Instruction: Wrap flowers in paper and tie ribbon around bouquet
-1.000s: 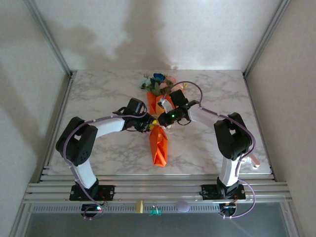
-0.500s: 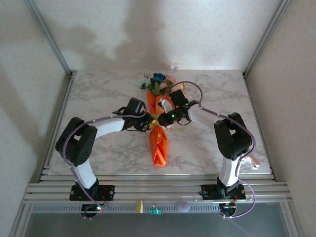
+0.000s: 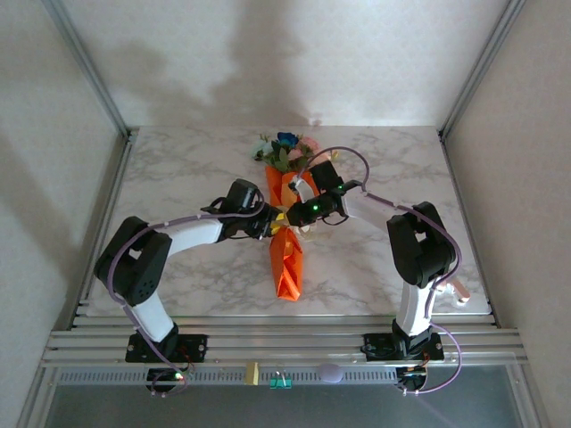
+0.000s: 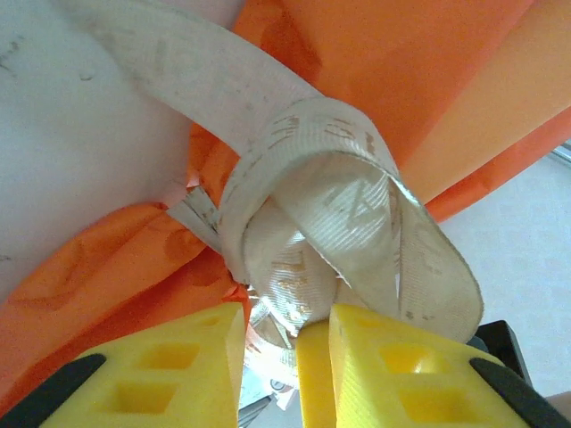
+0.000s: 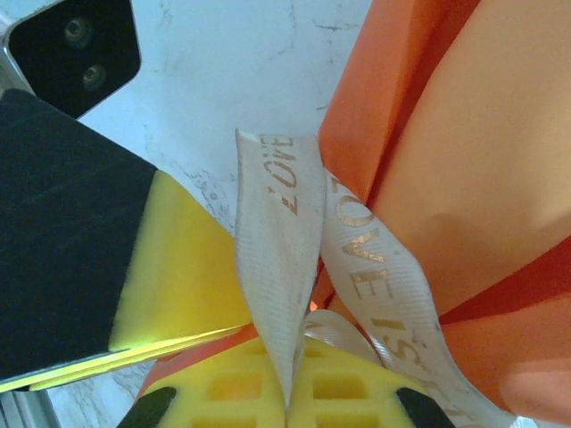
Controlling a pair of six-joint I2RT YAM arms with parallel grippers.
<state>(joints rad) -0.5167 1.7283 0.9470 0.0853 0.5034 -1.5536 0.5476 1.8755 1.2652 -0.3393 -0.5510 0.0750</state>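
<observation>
I will grab the ribbon (image 4: 339,143) with my left gripper next, by the fold inside its loop (image 4: 291,288). Then I can pull the ribbon through and tie the bouquet.
The bouquet lies lengthwise in the middle of the table, with the flowers (image 3: 285,150) at its far end and the orange paper (image 3: 287,263) folded into a cone around the stems. A cream ribbon (image 4: 339,143) with gold lettering forms a loop over the paper (image 4: 384,62). My left gripper (image 4: 287,316) reaches in from the left with its yellow jaws apart, and the loop sits just past their tips. My right gripper (image 5: 290,352) comes in from the right, shut on a strip of the ribbon (image 5: 277,232). Both meet at the bouquet's waist: the left gripper (image 3: 272,220) and the right gripper (image 3: 294,217).
The marble table (image 3: 178,178) is bounded by white walls on three sides and by metal rails (image 3: 285,343) at the near edge. In the right wrist view a yellow finger of the left gripper (image 5: 178,267) stands close beside the ribbon.
The left gripper's jaws have parted a little, and the left arm's elbow has shifted slightly outward. The right arm and the bouquet have stayed put.
</observation>
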